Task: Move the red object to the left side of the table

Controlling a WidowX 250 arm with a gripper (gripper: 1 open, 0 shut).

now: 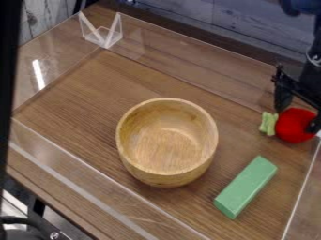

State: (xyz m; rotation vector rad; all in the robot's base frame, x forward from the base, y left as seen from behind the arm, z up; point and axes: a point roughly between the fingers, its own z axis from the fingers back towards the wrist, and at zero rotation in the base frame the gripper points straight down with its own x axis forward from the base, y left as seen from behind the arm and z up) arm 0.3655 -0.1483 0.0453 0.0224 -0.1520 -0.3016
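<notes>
My gripper needs to grab the red object by its round red body (296, 126) next. Then I can move the object to the left side of the table.
The red object (298, 126), a small round toy fruit with a light-green leaf piece (267, 123) on its left, lies on the table (88, 94) at the far right edge. My black gripper (298, 101) hangs directly above it, pointing down. It is open, with one finger (281, 97) beside the fruit's upper left. The other finger is partly cut off by the frame's right edge. Nothing is held.
A wooden bowl (167, 141) stands mid-table. A long green block (246, 187) lies at the front right. Low clear acrylic walls (75, 178) border the tabletop, and a small clear stand (100, 30) sits at the back left.
</notes>
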